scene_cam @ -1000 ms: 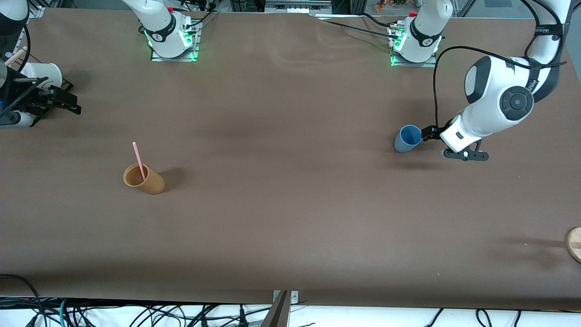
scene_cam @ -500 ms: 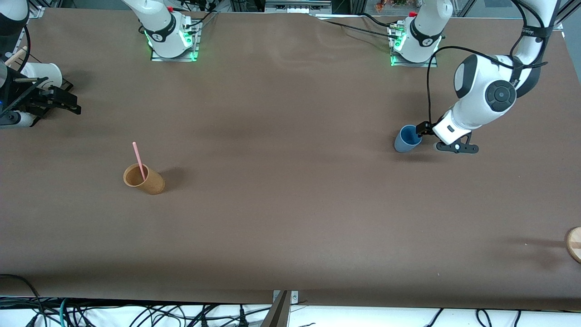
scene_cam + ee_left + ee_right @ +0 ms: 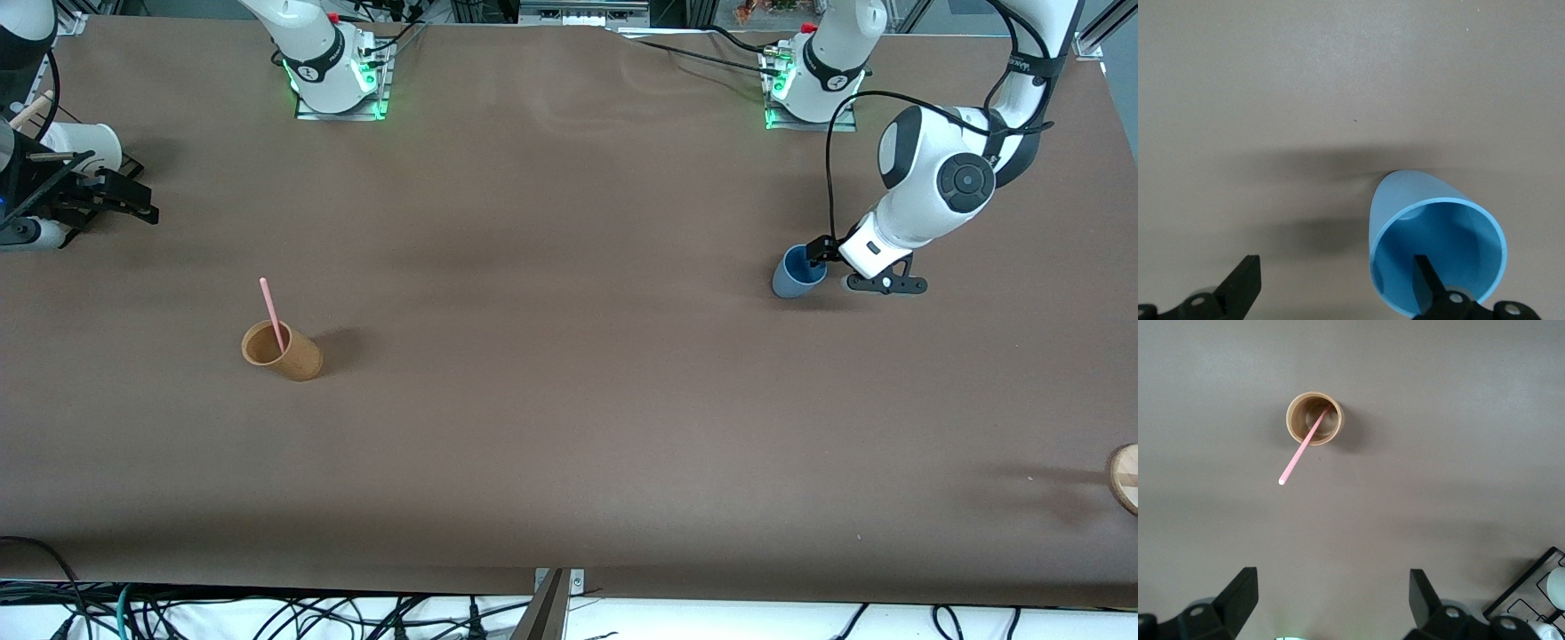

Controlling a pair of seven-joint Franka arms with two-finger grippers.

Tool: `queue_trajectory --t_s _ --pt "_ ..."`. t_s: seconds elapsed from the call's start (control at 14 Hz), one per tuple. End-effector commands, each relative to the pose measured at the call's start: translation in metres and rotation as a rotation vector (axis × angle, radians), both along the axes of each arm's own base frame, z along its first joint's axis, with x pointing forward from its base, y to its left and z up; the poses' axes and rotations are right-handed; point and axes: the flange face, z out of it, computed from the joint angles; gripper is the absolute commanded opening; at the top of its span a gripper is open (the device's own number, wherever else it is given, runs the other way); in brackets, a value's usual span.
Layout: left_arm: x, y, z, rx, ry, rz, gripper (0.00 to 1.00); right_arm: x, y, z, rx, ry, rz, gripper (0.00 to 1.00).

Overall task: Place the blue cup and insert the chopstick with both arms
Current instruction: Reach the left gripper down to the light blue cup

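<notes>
I should grab the blue cup's side at the rim point(image 3: 811, 256) next with my left gripper. That will keep the cup's opening open to take in the chopstick point(image 3: 271, 313).
The blue cup point(image 3: 797, 272) point(image 3: 1405, 200) stands upright on the brown table toward the left arm's end. My left gripper point(image 3: 845, 271) point(image 3: 1336, 283) is open and low at the cup, one finger inside its mouth and the other outside, so the jaws straddle the cup's wall. The pale-pink chopstick point(image 3: 271, 313) point(image 3: 1301, 450) leans in a tan cup point(image 3: 283, 350) point(image 3: 1314, 419) toward the right arm's end. My right gripper point(image 3: 133, 200) point(image 3: 1331, 600) waits open at that end of the table with nothing between its fingers, apart from the tan cup.
A white cup point(image 3: 84, 142) sits on a black rack point(image 3: 1531, 593) beside the right gripper. A round wooden piece point(image 3: 1125, 477) lies at the table's edge at the left arm's end. Both arm bases stand along the table's farthest edge.
The left arm has swung its gripper toward the blue cup, bringing one finger into the cup's mouth. The cup, the chopstick and the right arm have not moved.
</notes>
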Motion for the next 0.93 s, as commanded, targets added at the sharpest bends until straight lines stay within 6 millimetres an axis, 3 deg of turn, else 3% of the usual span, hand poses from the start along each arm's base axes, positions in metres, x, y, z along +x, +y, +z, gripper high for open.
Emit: queue_trajectory --t_s 0.0,0.5,0.57,0.64,0.71,0.86 --pt "-0.005 -0.009 -0.003 -0.015 -0.019 0.023 1.00 0.001 -0.004 0.005 0.007 0.004 -0.013 1.00" --pt "-0.006 -0.017 -0.019 -0.014 -0.021 0.035 0.91 0.001 -0.002 0.006 0.007 0.003 -0.013 1.00" --pt "-0.006 -0.017 -0.021 -0.013 -0.016 0.035 0.82 0.001 -0.002 0.006 0.007 0.003 -0.016 1.00" --pt "-0.006 -0.017 -0.022 -0.014 -0.016 0.035 0.67 0.001 -0.001 0.006 0.006 0.003 -0.022 1.00" --pt "-0.006 -0.017 -0.022 -0.014 -0.016 0.035 0.44 0.001 -0.003 0.006 0.006 0.003 -0.025 1.00" --pt "-0.006 -0.016 -0.022 -0.013 -0.015 0.038 0.12 0.001 -0.002 0.006 0.006 0.003 -0.024 1.00"
